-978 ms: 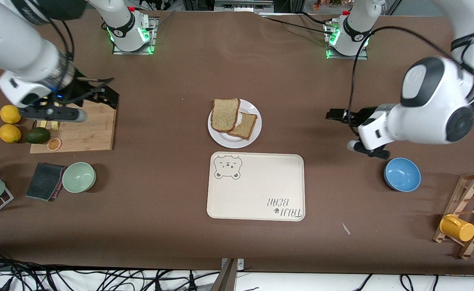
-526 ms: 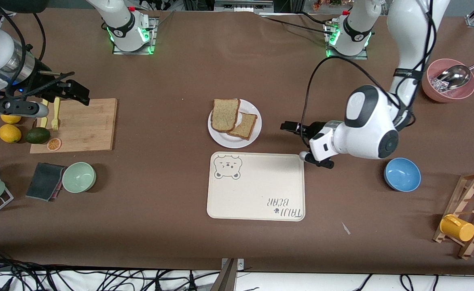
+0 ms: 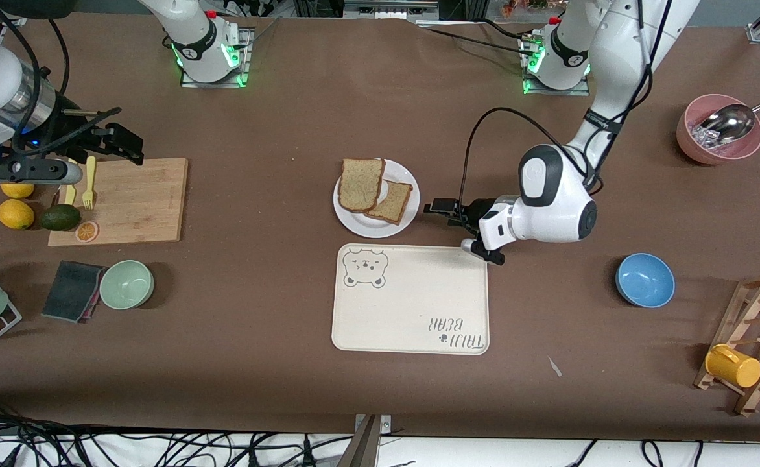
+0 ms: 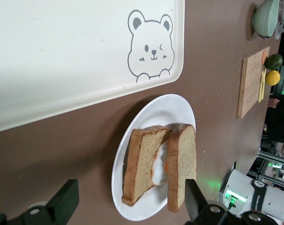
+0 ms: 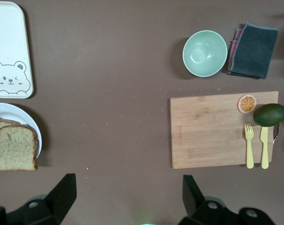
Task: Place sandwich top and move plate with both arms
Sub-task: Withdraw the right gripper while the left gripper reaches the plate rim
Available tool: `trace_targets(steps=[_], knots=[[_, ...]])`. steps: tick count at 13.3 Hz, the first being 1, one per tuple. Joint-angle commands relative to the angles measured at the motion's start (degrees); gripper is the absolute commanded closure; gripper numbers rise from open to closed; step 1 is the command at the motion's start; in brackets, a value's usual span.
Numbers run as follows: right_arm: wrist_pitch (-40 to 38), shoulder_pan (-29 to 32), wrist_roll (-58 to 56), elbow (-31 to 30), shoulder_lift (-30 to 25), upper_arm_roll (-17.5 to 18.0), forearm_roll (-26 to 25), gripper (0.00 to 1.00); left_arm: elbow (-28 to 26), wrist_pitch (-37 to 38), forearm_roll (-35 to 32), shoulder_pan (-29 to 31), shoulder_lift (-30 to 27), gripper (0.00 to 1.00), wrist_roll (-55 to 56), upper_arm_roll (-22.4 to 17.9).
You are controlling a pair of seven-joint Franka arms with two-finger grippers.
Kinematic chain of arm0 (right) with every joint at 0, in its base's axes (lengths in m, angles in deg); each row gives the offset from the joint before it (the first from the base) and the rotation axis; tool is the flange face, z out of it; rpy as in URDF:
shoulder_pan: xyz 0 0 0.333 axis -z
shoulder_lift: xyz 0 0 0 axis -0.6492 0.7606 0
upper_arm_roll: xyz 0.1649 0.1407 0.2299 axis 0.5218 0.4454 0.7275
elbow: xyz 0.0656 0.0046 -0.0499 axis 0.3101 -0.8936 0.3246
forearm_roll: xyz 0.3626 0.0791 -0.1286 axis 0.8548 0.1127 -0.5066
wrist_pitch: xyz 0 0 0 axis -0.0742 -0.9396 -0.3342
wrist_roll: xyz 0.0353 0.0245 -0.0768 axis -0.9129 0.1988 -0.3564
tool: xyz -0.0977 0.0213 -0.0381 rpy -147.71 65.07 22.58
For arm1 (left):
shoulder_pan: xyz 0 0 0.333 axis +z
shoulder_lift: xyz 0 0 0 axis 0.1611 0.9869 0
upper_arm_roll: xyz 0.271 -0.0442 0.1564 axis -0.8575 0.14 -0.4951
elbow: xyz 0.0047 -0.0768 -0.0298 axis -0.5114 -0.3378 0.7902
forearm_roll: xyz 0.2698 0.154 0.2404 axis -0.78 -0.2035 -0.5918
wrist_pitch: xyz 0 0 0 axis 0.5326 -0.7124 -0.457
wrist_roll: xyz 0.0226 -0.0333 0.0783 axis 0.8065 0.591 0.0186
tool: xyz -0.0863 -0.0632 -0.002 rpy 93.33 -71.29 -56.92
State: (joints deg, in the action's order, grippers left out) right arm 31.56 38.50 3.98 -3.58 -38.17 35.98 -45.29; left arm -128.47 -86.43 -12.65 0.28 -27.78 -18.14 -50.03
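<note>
My left gripper is going to grab the white plate by its rim (image 3: 415,203) next, to move the sandwich onto the cream bear tray (image 3: 410,300).
The white plate (image 3: 354,226) lies mid-table, just farther from the front camera than the bear tray. The sandwich top (image 3: 360,183) leans on it, overlapping the egg slice (image 3: 394,202). My left gripper (image 3: 437,209) is open and empty, low beside the plate's rim on the left arm's end. In the left wrist view, the left gripper (image 4: 130,206) has its fingers spread wider than the plate (image 4: 172,108), and the sandwich top (image 4: 182,159) lies ahead. My right gripper (image 3: 128,144) is open and empty over the cutting board's corner. The right wrist view shows the right gripper (image 5: 128,197) and, off to one side, the sandwich top (image 5: 15,147).
The cream bear tray (image 3: 412,305) lies just nearer the front camera than the plate. A cutting board (image 3: 137,204) with yellow cutlery, lemons, an avocado and a green bowl (image 3: 126,284) lies at the right arm's end. A blue bowl (image 3: 644,280), pink bowl (image 3: 717,139) and mug rack lie at the left arm's end.
My left arm has swung in from beside the blue bowl and lowered its gripper to the plate's rim. My right gripper has drawn back a little toward the table's end.
</note>
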Motion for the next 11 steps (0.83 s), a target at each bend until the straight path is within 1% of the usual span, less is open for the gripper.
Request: trace_targets(steps=[1, 2, 3, 4, 5, 7, 8, 9, 10, 11], knots=[[-0.33, 0.84, -0.88, -1.21, -1.02, -0.37, 0.54, 0.00, -2.07, -6.63, 4.66, -1.72, 1.10, 0.02, -7.32, 0.15], [-0.33, 0.84, -0.62, -1.21, -0.84, -0.37, 0.54, 0.00, -2.08, -8.14, 8.32, -1.90, 2.33, 0.03, -10.92, 0.15], [-0.33, 0.84, -0.44, -1.30, -0.76, -0.45, 0.72, 0.00, -2.95, -10.68, 13.84, -3.64, 2.78, 0.05, -14.52, 0.24], [-0.50, 0.84, -0.18, -1.21, -0.84, -0.45, 0.81, 0.00, -3.74, -12.79, 18.59, -5.40, 2.96, 0.11, -19.34, 0.24], [-0.42, 0.76, -0.01, -1.21, -0.84, -0.28, 0.81, 0.00, -4.19, -13.25, 21.25, -5.85, 3.48, 0.16, -22.00, 0.24], [-0.42, 0.84, 0.00, -1.21, -0.67, -0.37, 0.89, 0.00, -4.80, -13.25, 21.63, -5.86, 3.92, 0.33, -24.13, 0.24], [-0.24, 0.84, 0.00, -1.30, -0.41, -0.37, 0.98, 0.00, -4.98, -13.42, 21.72, -6.03, 4.01, 0.39, -24.22, 0.24], [-0.24, 0.84, 0.00, -1.30, -0.40, -0.37, 0.98, 0.00, -5.68, -14.04, 21.72, -6.73, 3.93, 0.48, -24.31, 0.24], [-0.24, 0.84, 0.00, -1.30, -0.32, -0.37, 0.98, 0.00, -5.86, -14.04, 21.72, -6.74, 4.01, 0.55, -24.31, 0.24], [-0.24, 0.84, 0.00, -1.30, -0.31, -0.37, 0.98, 0.00, -6.21, -14.04, 21.72, -6.74, 3.93, 0.68, -24.40, 0.24]])
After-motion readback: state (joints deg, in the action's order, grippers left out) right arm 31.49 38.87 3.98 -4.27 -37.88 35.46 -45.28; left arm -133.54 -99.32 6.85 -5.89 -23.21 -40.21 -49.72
